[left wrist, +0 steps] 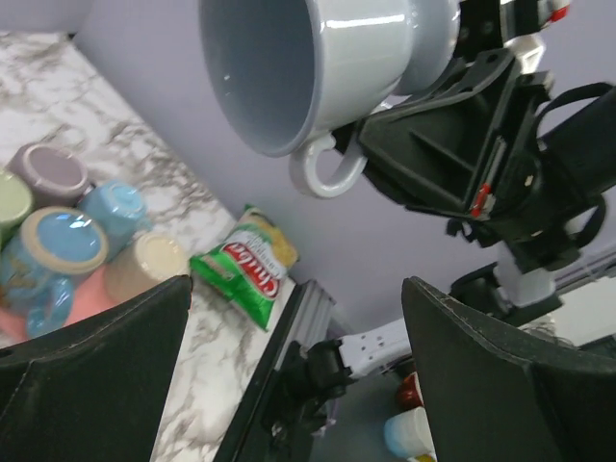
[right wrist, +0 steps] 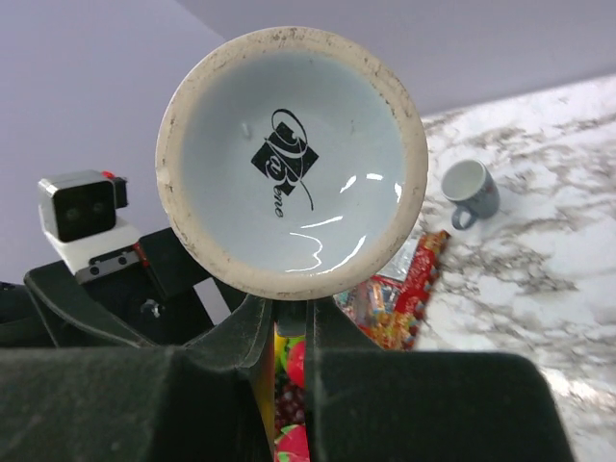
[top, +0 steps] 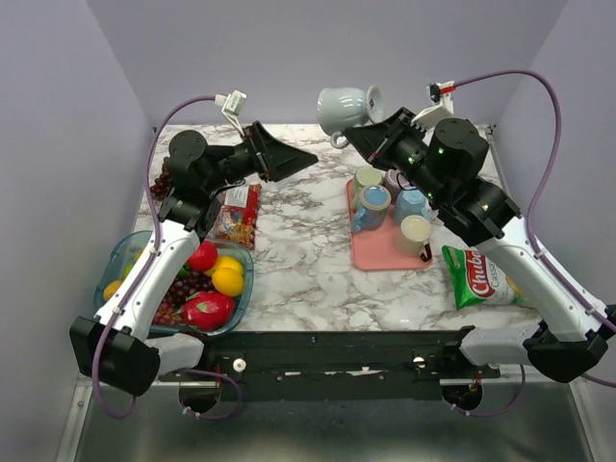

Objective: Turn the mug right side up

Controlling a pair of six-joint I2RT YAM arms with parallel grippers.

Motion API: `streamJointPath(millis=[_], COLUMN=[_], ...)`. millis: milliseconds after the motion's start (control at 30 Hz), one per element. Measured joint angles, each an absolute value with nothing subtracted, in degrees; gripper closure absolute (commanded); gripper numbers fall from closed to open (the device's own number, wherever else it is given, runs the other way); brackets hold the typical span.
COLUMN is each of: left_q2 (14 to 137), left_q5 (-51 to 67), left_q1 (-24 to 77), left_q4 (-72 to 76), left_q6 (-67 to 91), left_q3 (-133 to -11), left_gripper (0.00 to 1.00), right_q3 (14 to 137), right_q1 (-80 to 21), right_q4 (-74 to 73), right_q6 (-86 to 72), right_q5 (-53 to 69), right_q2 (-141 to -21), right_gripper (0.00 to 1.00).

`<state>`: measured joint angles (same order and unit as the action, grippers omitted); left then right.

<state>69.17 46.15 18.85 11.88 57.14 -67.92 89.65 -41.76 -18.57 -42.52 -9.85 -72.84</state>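
I will next grab the mug by its handle (top: 339, 141) (left wrist: 316, 174) with my left gripper, from the side of the mug's opening. The mug's base then stays free, so I can set the mug right side up.
A pale grey-white mug (top: 346, 108) hangs in the air over the back of the table, lying on its side with its handle (top: 339, 141) pointing down. My right gripper (top: 363, 133) is shut on it near the handle and base. The right wrist view shows the mug's base (right wrist: 289, 159) with a dark logo just above that gripper (right wrist: 294, 306). My left gripper (top: 300, 157) is open and empty, left of the mug and apart from it. In the left wrist view the mug's open mouth (left wrist: 265, 67) faces me, above the left gripper (left wrist: 298, 289).
A pink tray (top: 385, 252) holds several cups. A green chips bag (top: 478, 277) lies at the right. A fruit bowl (top: 130, 252) and a red candy bag (top: 238, 214) lie at the left. A small upright cup (right wrist: 469, 188) stands on the marble.
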Motion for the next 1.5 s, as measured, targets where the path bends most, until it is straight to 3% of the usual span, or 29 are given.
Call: streamJointPath(millis=[267,433,600,967,1067,1100,1133,1267,1367,1400,1500], left_q2=[73.95,76.79,79.22,81.87,82.32,82.48,82.67,83.07,83.40,83.50,83.74], left_q5=[45.84,44.47,43.05,41.76,41.74,41.69,41.60,41.58,41.58,41.58,41.54], left_q1=[22.70,23.68,24.51,24.62,24.62,24.60,24.58,24.56,24.58,24.60,24.62], left_q4=[22.48,28.03,30.65,35.29,36.32,36.58,37.06,38.74,38.87,38.63,35.75], left_q6=[67.64,73.54,77.17,82.72,83.40,83.96,84.42,84.73,84.40,84.03,81.65], left_q3=[-74.24,-75.70,-76.38,-77.41,-77.41,-77.41,-77.41,-77.65,-77.91,-78.00,-78.54], left_gripper=[0.02,0.14,0.34,0.60,0.78,0.91,0.97,1.00,1.00,1.00,1.00], right_q3=[89.91,89.89,89.89,87.88,87.37,87.05,86.74,85.86,85.84,85.84,85.82], right_q1=[-41.60,-41.60,-41.60,-41.15,-41.01,-40.95,-40.84,-40.60,-40.53,-40.53,-40.56], right_q4=[-12.51,-9.32,-7.55,-3.66,-2.70,-2.28,-2.09,-1.21,-1.37,-1.67,-3.92], right_q6=[-42.00,-42.52,-42.72,-43.92,-43.97,-44.12,-44.36,-45.82,-46.02,-46.00,-45.04], right_q5=[-5.28,-3.11,-1.98,-0.56,-0.60,-0.60,-0.60,-0.82,-1.13,-1.54,-3.44], right_q2=[-72.88,-72.88,-72.88,-72.86,-72.84,-72.71,-72.51,-71.94,-71.92,-71.92,-71.90], right_gripper=[0.99,0.99,0.99,0.99,0.99,0.99,0.99,0.99,0.82,0.61,0.24])
